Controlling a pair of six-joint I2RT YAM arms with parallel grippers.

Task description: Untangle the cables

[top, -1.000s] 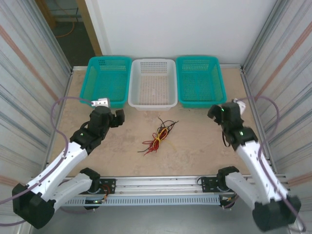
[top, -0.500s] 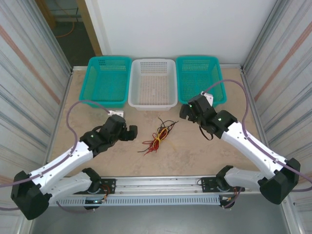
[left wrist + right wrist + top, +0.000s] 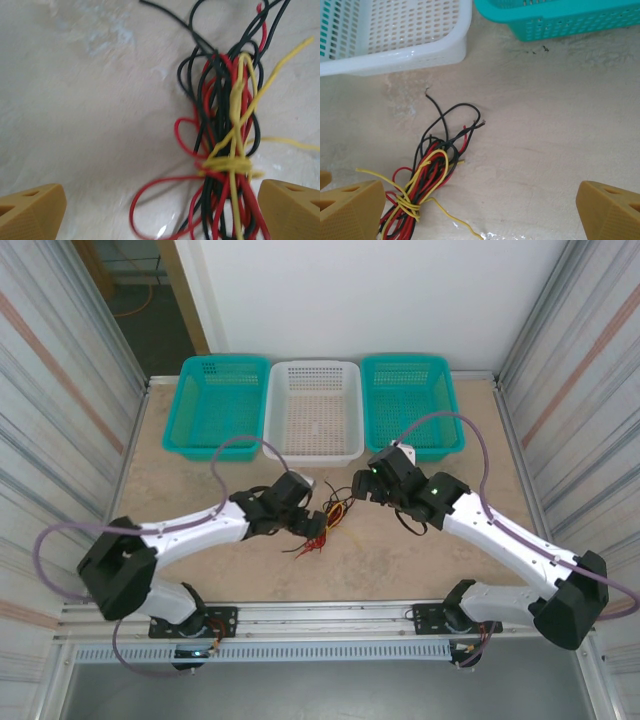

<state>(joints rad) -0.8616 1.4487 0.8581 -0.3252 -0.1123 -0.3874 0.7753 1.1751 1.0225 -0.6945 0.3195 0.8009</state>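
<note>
The yellow wire should stay free to unwind, so the left gripper will next grab the bundle (image 3: 227, 150) across its body, between the yellow wire and the bundle's far end.
The cables (image 3: 328, 520) lie in one tangled bundle of red, yellow and black wires on the table's middle. A yellow wire is wound round the bundle (image 3: 227, 150). My left gripper (image 3: 312, 522) hovers at the bundle's left side, open; in the left wrist view the wires run between its fingers (image 3: 160, 215), nearer the right pad (image 3: 292, 210). My right gripper (image 3: 361, 486) hangs open just right of the bundle's far end. In the right wrist view the cables (image 3: 427, 172) sit by the left pad (image 3: 350, 210), and most of the gap (image 3: 480, 212) is bare table.
Three empty baskets stand in a row at the back: teal (image 3: 215, 405), white (image 3: 313, 410), teal (image 3: 410, 405). The white basket's wall (image 3: 410, 52) and a teal one (image 3: 560, 25) are close ahead of the right gripper. Corrugated walls close both sides.
Both arms have swung in from the table's sides to the cable bundle, the left one rightward and down, the right one leftward. The cables have not moved.
</note>
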